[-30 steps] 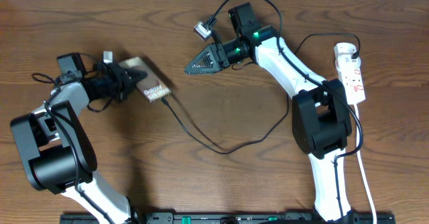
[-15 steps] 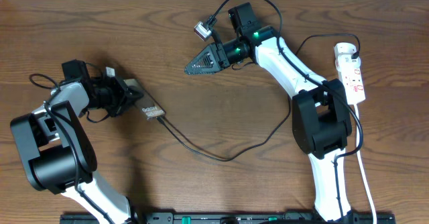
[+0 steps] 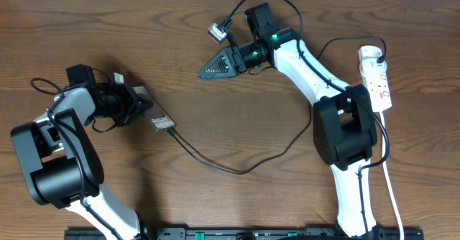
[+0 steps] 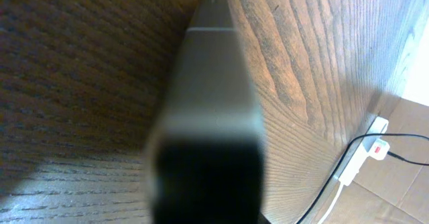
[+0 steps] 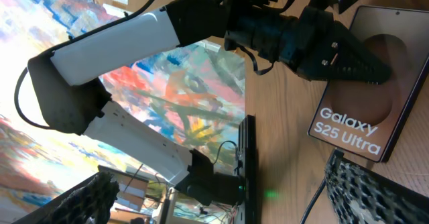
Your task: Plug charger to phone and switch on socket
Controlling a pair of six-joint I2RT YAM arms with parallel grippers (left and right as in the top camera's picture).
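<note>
The phone tilts on edge low at the table, over flat wood, so it is time for my left gripper to open now.
My left gripper [image 3: 138,103] is shut on the phone [image 3: 159,118], a dark slab tilted on edge at the left. In the right wrist view the phone [image 5: 375,103] shows its brownish oval and white "Galaxy S25 Ultra" lettering, with the left gripper [image 5: 352,66] on its far end. The charger [image 3: 237,169], a thin black cable, meets the phone's lower end and loops right across the table. My right gripper [image 3: 205,71] hovers open and empty at top centre. The socket [image 3: 379,78], a white strip with red marks, lies at the far right.
The socket's round white plug [image 3: 369,53] sits at its far end, and its white cord [image 3: 392,190] runs down the right edge. The socket also shows small in the left wrist view [image 4: 371,149]. Bare wood lies between the arms.
My left gripper has drawn back left and down with the phone, turning it more on edge. The cable's loop has followed. The right arm has not moved.
</note>
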